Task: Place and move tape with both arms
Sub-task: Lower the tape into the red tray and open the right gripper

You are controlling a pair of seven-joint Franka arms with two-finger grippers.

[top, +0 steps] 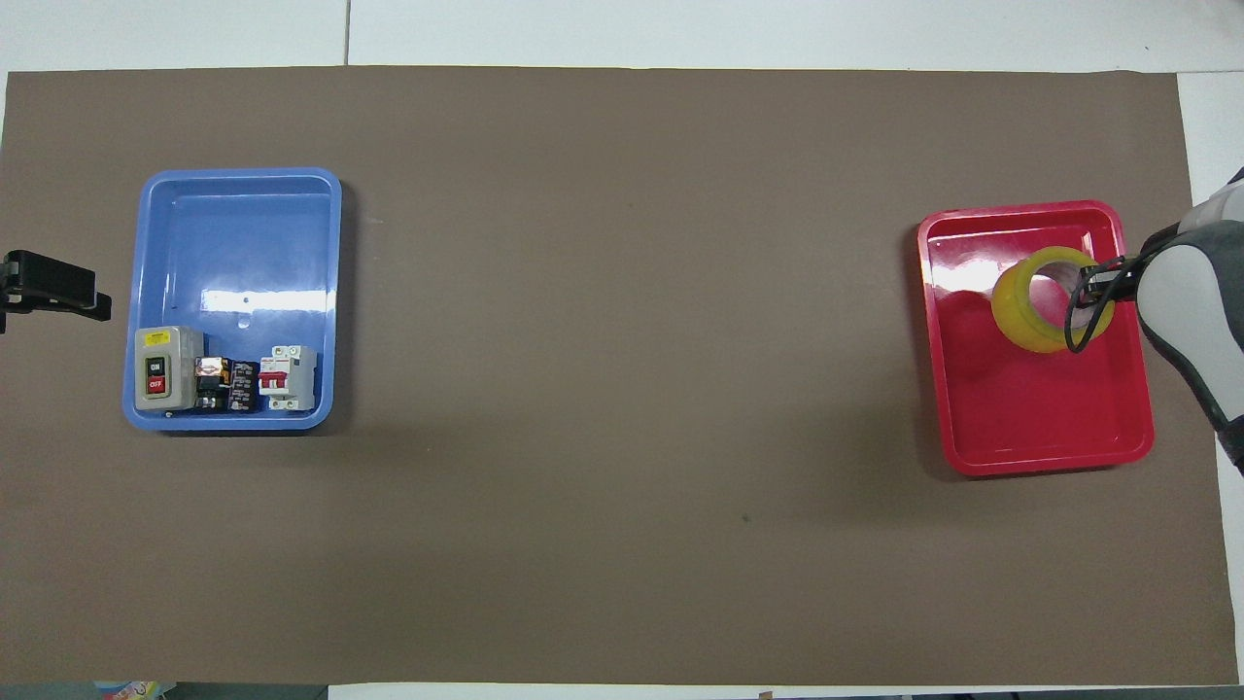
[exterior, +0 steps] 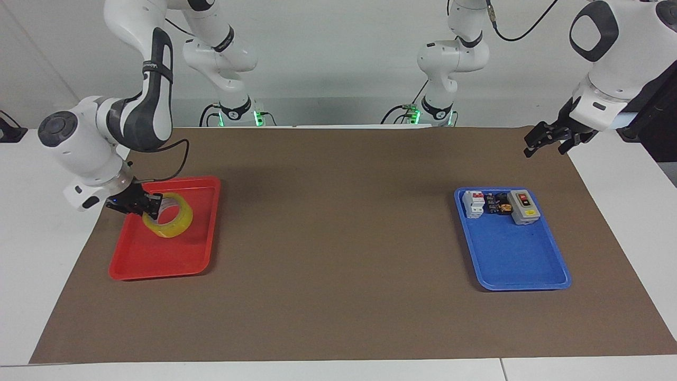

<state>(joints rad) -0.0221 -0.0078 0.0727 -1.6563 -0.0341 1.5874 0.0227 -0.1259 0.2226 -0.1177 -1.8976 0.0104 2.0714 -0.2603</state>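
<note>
The right gripper should keep holding the tape and lower it about 7 cm to the red tray's bottom before opening, since the yellow tape point(top: 1040, 309) still hangs tilted and large above the tray's bottom.
The yellow tape point(exterior: 170, 223) point(top: 1040, 309) hangs tilted over the red tray point(exterior: 158, 264) point(top: 1030, 428). My right gripper point(exterior: 149, 205) point(top: 1096, 285) is shut on the roll's rim, at the side toward the right arm's end of the table. Whether the roll touches the tray floor I cannot tell. My left gripper point(exterior: 545, 138) point(top: 58, 292) waits open in the air over the mat's edge at the left arm's end of the table, beside the blue tray point(exterior: 518, 264) point(top: 243, 214).
In the blue tray's end nearest the robots lie several small switch parts: a white-and-red breaker point(exterior: 474, 203) point(top: 288, 377), a grey on/off box point(exterior: 522, 206) point(top: 167, 367) and dark pieces between them. A brown mat point(exterior: 338, 296) covers the table.
</note>
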